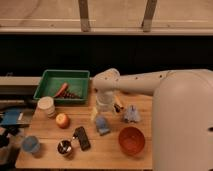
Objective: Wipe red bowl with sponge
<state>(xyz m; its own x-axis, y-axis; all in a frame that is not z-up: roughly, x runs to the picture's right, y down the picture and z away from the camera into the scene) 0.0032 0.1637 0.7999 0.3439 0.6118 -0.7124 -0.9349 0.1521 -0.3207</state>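
Note:
The gripper should grab the sponge by one end next, so that it can wipe the inside of the red bowl (132, 140).
The red bowl (132, 140) stands at the front right of the wooden table (50, 160), with its glossy inside facing up. A small blue-grey sponge (102, 125) lies flat near the table's middle, to the left of the bowl. My gripper (102, 107) hangs from the white arm, pointing down just behind and above the sponge. It is open with nothing in it. The arm reaches in from the right and its bulk covers the table's right side.
A pale grey-blue cloth (131, 114) lies behind the bowl. Left of the sponge are a black remote-like thing (81, 137), an orange fruit (62, 120), a white cup (46, 105), a blue cup (31, 145) and a metal cup (64, 148). A green tray (52, 80) sits at the back left.

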